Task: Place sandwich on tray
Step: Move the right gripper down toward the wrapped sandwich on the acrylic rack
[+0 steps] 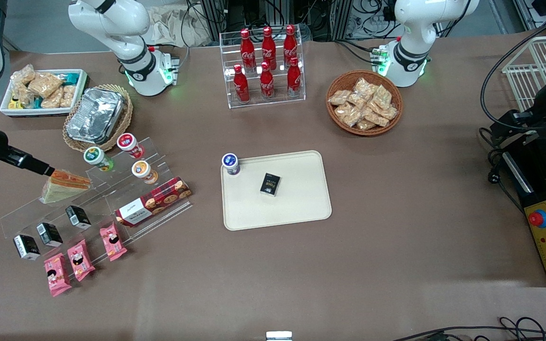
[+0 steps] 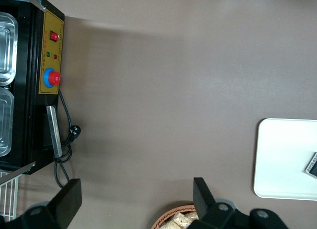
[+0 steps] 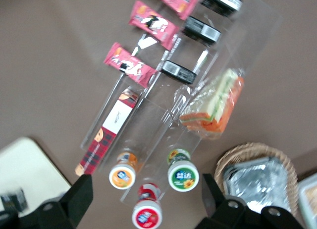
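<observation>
My right gripper picks up the sandwich by its flat wrapped sides next, to place the sandwich [image 1: 64,185] on the cream tray [image 1: 301,208].
The sandwich [image 1: 64,185], a clear-wrapped wedge with orange and green layers, lies on the top step of a clear acrylic display toward the working arm's end of the table. In the right wrist view the sandwich [image 3: 214,107] rests apart from the fingers. My right gripper [image 1: 48,169] hangs above the display, its tip showing at the sandwich's upper corner. It stands open [image 3: 144,182], with only lidded cups far below between the fingers. The cream tray [image 1: 301,208] lies flat at the table's middle, and its corner [image 3: 25,164] shows in the right wrist view. It holds a blue-lidded cup [image 1: 230,164] and a small black box [image 1: 270,184].
The display also carries lidded cups [image 1: 133,144], small black boxes [image 1: 48,234], a red cookie box [image 1: 153,201] and pink packets [image 1: 79,259]. A foil container in a basket [image 1: 96,116], a white snack bin [image 1: 40,91], a cola rack [image 1: 266,66] and a snack basket [image 1: 364,103] stand farther back.
</observation>
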### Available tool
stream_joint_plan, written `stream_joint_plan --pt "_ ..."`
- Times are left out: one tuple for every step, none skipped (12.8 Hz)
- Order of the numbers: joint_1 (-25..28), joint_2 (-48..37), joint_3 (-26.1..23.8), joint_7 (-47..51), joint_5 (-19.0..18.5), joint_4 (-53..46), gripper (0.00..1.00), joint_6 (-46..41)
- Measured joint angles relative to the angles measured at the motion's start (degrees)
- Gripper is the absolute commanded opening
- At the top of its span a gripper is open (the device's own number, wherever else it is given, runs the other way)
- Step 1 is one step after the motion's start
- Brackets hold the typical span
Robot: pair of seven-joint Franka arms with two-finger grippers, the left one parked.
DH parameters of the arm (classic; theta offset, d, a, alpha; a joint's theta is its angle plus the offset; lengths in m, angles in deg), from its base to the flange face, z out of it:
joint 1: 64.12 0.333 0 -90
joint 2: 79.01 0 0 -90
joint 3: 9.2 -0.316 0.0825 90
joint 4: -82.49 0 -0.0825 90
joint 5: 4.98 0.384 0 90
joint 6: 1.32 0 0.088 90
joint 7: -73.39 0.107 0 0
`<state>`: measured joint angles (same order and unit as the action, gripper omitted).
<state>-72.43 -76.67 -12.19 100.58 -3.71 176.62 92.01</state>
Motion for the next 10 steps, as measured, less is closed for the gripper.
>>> stream_joint_plan --pt "0.0 0.5 0.0 5.1 -0.5 0.0 0.97 0.1" --pt "0.0 1.1 0.1 11.2 -0.9 0.0 0.98 0.2" --pt "0.0 1.8 0.1 17.1 -1.2 0.0 0.98 0.3" --pt "-0.1 2.6 0.1 21.0 -1.4 0.1 0.98 0.7" --pt "-0.5 3.4 0.3 23.4 -1.5 0.2 0.98 1.6" --pt "-1.6 4.1 0.5 24.8 -1.5 0.7 0.98 3.4" --pt "-3.0 4.8 0.7 26.3 -1.5 1.6 0.98 5.8" --pt "-4.2 5.3 0.9 28.1 -1.5 3.1 0.98 8.5" --pt "-5.2 5.6 1.0 29.8 -1.5 5.1 0.98 11.5" --pt "-5.8 5.8 1.0 31.3 -1.5 7.2 0.98 14.1"
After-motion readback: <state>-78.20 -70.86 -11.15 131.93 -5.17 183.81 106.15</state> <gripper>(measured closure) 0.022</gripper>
